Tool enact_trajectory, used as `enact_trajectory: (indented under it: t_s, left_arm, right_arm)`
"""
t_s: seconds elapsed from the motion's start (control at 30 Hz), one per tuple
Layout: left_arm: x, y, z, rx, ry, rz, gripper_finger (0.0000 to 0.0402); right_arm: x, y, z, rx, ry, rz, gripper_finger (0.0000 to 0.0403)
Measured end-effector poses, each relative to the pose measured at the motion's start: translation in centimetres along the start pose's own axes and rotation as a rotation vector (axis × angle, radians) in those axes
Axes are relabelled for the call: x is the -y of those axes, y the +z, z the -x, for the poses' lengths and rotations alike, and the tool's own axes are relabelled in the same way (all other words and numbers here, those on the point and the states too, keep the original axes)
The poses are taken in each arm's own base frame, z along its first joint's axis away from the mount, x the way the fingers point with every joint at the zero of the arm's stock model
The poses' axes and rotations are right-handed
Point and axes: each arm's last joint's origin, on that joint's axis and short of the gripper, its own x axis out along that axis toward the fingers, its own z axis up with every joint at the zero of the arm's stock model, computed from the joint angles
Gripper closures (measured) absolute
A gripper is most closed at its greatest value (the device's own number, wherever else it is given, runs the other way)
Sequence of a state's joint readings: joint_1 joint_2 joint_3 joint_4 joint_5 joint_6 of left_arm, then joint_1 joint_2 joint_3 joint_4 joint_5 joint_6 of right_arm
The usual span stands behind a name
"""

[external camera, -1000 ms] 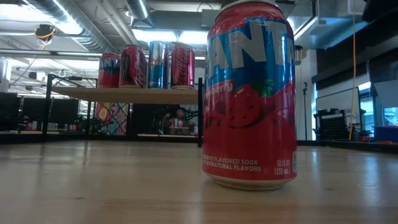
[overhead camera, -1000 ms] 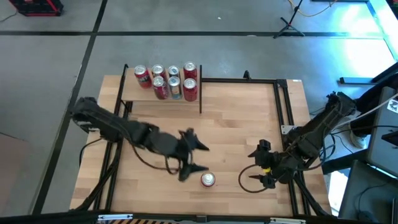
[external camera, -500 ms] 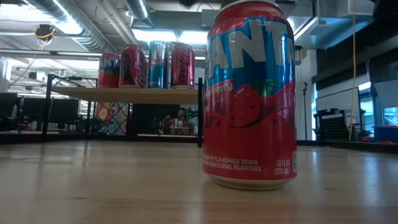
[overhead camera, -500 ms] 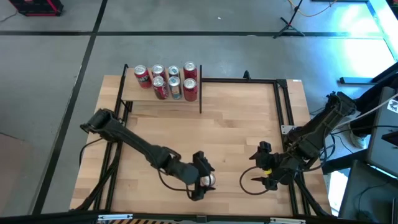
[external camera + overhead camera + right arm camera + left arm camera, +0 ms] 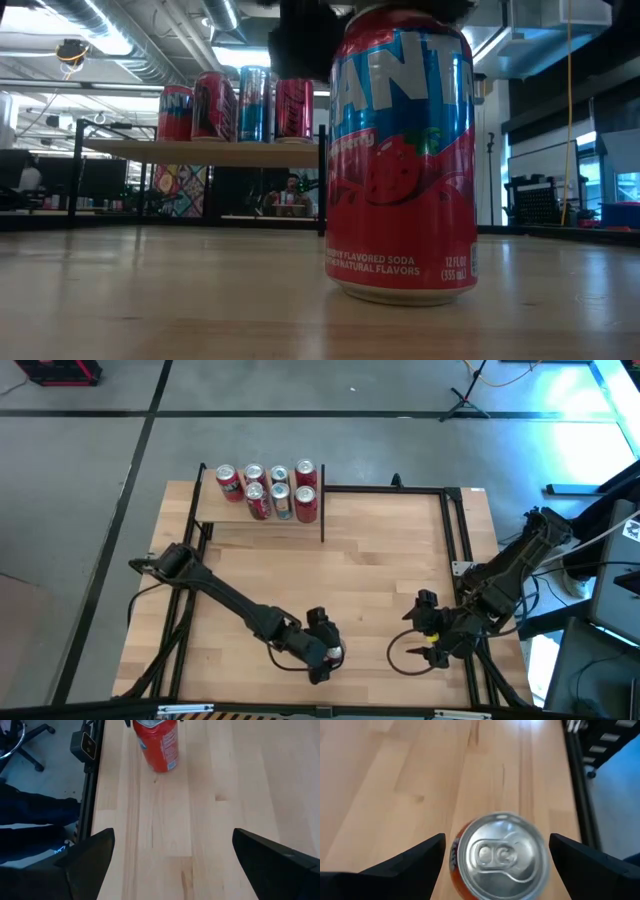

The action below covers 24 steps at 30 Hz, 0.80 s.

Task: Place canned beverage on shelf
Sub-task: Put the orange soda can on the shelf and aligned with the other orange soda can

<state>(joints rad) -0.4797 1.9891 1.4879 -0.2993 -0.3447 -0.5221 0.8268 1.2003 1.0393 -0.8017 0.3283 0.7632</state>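
My left gripper is to stand the red soda can among the others on the shelf, so it needs to grab the can next by its side below the can's rim (image 5: 455, 868).
A red strawberry soda can (image 5: 400, 160) stands upright on the tabletop near the front edge, and its silver top shows in the left wrist view (image 5: 500, 855). My left gripper (image 5: 322, 647) is open above the can, one finger on either side of its top, and touches nothing. My right gripper (image 5: 425, 645) is open and empty to the right of the can. The shelf (image 5: 228, 512) stands at the table's far left and carries several cans.
The cans on the shelf (image 5: 270, 488) fill its right part, and the board's left part is bare. Black metal uprights (image 5: 322, 515) stand at the shelf's corners. A black frame rail (image 5: 450, 530) runs along the table's right side. Open wood lies between can and shelf.
My left gripper has gone toward the table's near edge and right, to the can, and come down over its top with its fingers open on either side. The can has stayed where it was. My right gripper has kept still.
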Motion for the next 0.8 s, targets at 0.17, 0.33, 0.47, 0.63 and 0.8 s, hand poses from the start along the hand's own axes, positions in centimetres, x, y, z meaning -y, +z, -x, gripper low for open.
enact_trajectory:
  t_s: [0.17, 0.33, 0.47, 0.63, 0.8]
  left_arm:
    - [0.0, -0.8, -1.1, -0.038, -0.001, 0.034, 0.0054]
    - [0.0, -0.8, -1.1, -0.019, 0.03, 0.074, 0.009]
    - [-0.1, -0.7, -1.0, -0.015, 0.039, 0.115, 0.0139]
    - [-0.2, 0.1, 0.6, -0.011, 0.015, 0.151, 0.0139]
    - [-1.3, 2.8, 6.6, 0.043, 0.02, 0.167, 0.0139]
  right_arm:
    - [0.0, 0.0, 0.0, 0.003, -0.004, 0.0, 0.0011]
    - [0.0, 0.0, 0.0, 0.006, -0.007, 0.001, 0.0011]
    - [0.0, 0.0, 0.0, 0.007, -0.009, 0.001, 0.0011]
    - [0.0, 0.0, 0.0, 0.007, -0.009, 0.001, 0.0011]
    - [0.1, 0.0, 0.0, 0.003, -0.006, 0.008, 0.0011]
